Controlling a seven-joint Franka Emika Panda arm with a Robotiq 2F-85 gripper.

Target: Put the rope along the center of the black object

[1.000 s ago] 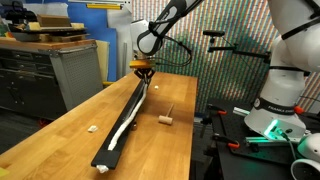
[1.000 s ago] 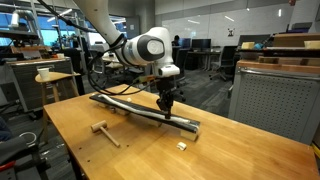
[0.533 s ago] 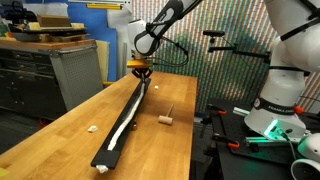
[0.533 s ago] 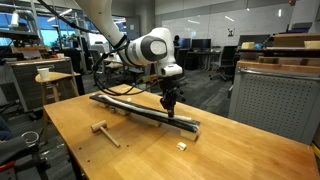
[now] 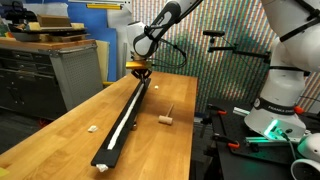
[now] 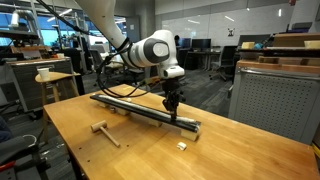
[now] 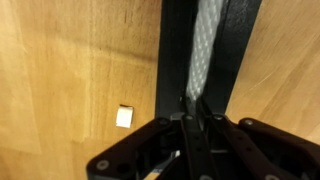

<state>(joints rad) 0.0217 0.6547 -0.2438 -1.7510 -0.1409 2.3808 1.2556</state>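
Observation:
My gripper needs to open: the black object lies directly below my fingers, so the end of the rope would land on the black object.
The black strip (image 5: pixel 113 150) lies lengthwise on the wooden table and also shows in an exterior view (image 6: pixel 135 108). The white rope (image 5: pixel 124 122) lies along its length, near the middle. My gripper (image 5: pixel 142 72) stands at the strip's far end, fingers pointing down (image 6: pixel 172 106). In the wrist view the gripper (image 7: pixel 196 108) is shut on the end of the rope (image 7: pixel 205 45). The rope runs straight away from it down the middle of the strip (image 7: pixel 240 50). The pinched rope end is hidden between the fingers.
A small wooden mallet (image 5: pixel 166 119) lies on the table beside the strip (image 6: pixel 99 129). A small white piece (image 7: pixel 124 117) lies on the wood near the strip's end (image 6: pixel 181 146). A grey cabinet (image 5: pixel 70 70) and a white robot base (image 5: pixel 280 110) flank the table.
My gripper has shifted a little toward the strip's end, still shut on the rope. The rope now lies straighter along the strip.

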